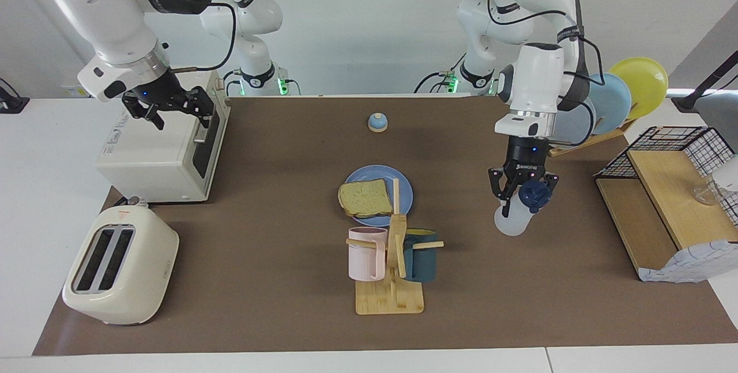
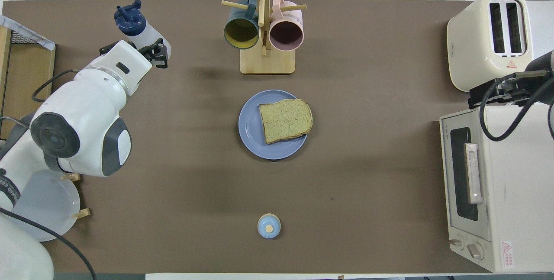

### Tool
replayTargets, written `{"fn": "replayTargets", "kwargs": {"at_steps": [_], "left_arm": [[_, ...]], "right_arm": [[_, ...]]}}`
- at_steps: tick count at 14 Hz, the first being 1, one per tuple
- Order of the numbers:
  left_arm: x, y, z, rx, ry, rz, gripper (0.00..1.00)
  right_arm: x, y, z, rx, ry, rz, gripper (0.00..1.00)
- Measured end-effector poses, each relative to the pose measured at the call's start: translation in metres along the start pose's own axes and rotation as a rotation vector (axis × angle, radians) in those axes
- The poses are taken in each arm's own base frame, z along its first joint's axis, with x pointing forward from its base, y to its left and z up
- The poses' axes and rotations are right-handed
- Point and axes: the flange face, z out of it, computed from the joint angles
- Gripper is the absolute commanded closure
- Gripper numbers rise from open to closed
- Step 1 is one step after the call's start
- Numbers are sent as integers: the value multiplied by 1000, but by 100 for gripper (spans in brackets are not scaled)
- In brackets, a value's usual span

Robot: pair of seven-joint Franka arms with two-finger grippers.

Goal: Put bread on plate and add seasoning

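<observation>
The tilted bottle (image 2: pixel 150 35) is above the brown mat in the overhead view, so my left gripper should keep holding it and lower it about 14 cm first, before letting go.
The bread (image 1: pixel 364 198) (image 2: pixel 285 120), a tan slice of toast, lies flat on the round blue plate (image 1: pixel 405 187) (image 2: pixel 250 130) in the middle of the mat. The seasoning bottle (image 1: pixel 512 220) (image 2: pixel 145 31), white with a navy cap, hangs tilted in the air. My left gripper (image 1: pixel 522 203) is shut on its body, over the mat between the plate and the wooden shelf. Over the toaster oven my right gripper (image 1: pixel 179 113) waits, open and empty.
A mug tree (image 1: pixel 392 269) (image 2: pixel 264 33) with a pink and a dark mug stands just beside the plate, farther from the robots. A bell (image 1: pixel 377 123) sits nearer to them. Toaster (image 1: pixel 118 269) and toaster oven (image 1: pixel 161 154) are at the right arm's end. Plate rack (image 1: pixel 605 105) and wire shelf (image 1: pixel 669 200) are at the left arm's end.
</observation>
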Motion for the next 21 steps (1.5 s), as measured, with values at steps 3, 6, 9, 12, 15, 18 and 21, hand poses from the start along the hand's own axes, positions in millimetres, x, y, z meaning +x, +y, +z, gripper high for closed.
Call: {"fn": "replayTargets", "kwargs": {"at_steps": [3,6,9,12,15,18,21], "left_arm": [[-18,9,30,12,39,-8,100],[-33,20,67,26,83,7,100],[-45,27,105,41,104,32,100],[-58,15,125,61,123,42,100],[-65,11,131,66,122,46,100],[-73,16,137,55,109,38,100],[-76,12,142,21,110,-15,100]], "right_arm": [[0,0,0,0,0,0,0],[0,0,0,0,0,0,0],[0,0,0,0,0,0,0],[0,0,0,0,0,0,0],[0,0,0,0,0,0,0],[0,0,0,0,0,0,0],[0,0,0,0,0,0,0]]}}
